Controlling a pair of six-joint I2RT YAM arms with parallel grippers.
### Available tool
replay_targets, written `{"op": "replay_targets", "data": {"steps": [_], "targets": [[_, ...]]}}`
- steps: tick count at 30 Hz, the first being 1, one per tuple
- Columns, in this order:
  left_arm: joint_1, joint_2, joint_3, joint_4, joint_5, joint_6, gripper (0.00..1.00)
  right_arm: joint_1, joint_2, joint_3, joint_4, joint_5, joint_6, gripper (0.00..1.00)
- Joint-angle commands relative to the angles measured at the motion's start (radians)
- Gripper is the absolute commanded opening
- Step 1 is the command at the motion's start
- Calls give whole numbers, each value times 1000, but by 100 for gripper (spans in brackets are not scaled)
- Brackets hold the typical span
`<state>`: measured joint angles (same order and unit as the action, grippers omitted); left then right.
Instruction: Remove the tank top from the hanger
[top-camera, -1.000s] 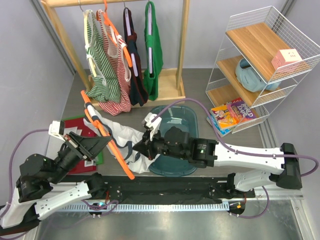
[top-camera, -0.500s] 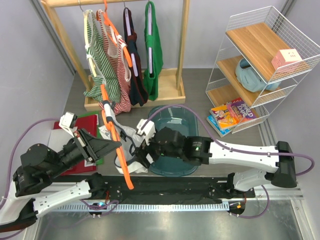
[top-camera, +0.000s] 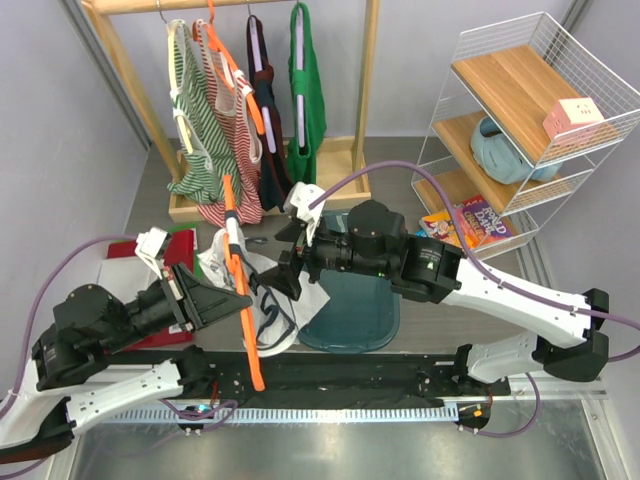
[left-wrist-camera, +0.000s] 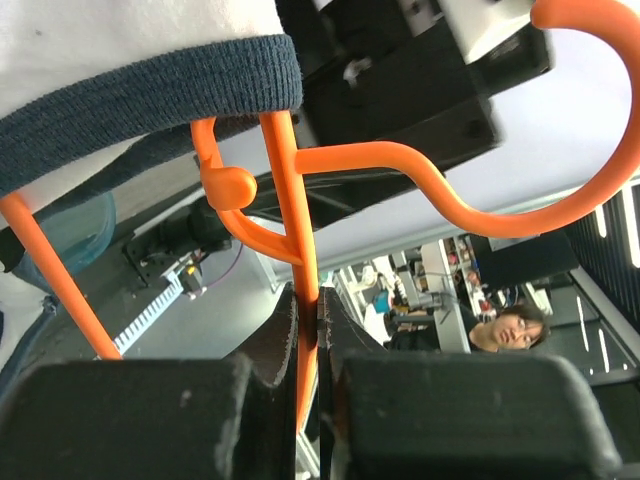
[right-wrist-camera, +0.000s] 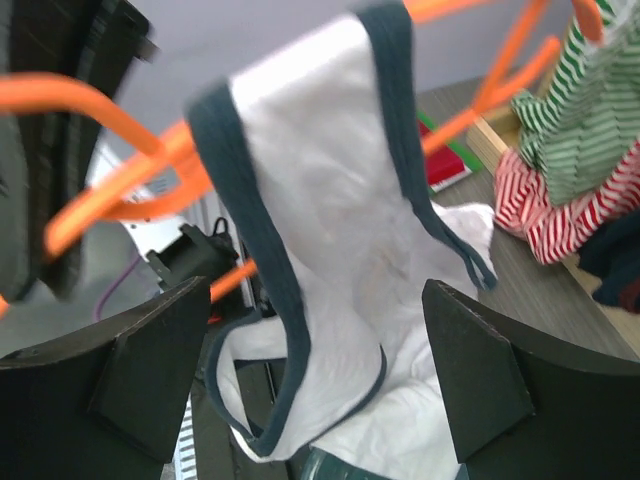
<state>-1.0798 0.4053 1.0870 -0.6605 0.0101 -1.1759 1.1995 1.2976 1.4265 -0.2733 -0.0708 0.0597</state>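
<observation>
My right gripper grabs the tank top's navy-trimmed strap (top-camera: 241, 248) (right-wrist-camera: 318, 205) next, where it drapes beneath the orange hanger, to slide the strap off.
The orange hanger (top-camera: 241, 290) stands nearly upright over the table's front left. My left gripper (top-camera: 228, 298) is shut on it. In the left wrist view the jaws pinch the hanger (left-wrist-camera: 305, 300) just below its hook. The white tank top (top-camera: 262, 305) with navy trim hangs from the hanger by one strap (left-wrist-camera: 150, 85), its lower part bunched on the table. My right gripper (top-camera: 286, 268) hovers beside the cloth, open. In the right wrist view the tank top (right-wrist-camera: 330, 230) dangles between the spread fingers (right-wrist-camera: 150, 370) without touching them, and the hanger (right-wrist-camera: 130, 150) crosses behind it.
A teal basin (top-camera: 355, 300) sits under the right arm. A wooden rack (top-camera: 365, 110) at the back holds striped tops (top-camera: 205, 140), a dark one and a green top (top-camera: 308, 110). A wire shelf (top-camera: 520, 130) stands right, books (top-camera: 460, 230) on its lowest tier. A red item (top-camera: 150, 260) lies left.
My right gripper has opened, let go of the tank top and moved up and slightly to the back. The left arm has swung the hanger more upright and towards the middle.
</observation>
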Motion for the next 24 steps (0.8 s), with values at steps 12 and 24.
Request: {"op": "replay_targets", "data": {"steps": [12,24], "targets": [[0,9,-27,84,132,41,0,-6,88,114,45,-153,-32,72],[0,-19,-44,61,142,35,0,-6,78,107,83,-6,-9,10]]}}
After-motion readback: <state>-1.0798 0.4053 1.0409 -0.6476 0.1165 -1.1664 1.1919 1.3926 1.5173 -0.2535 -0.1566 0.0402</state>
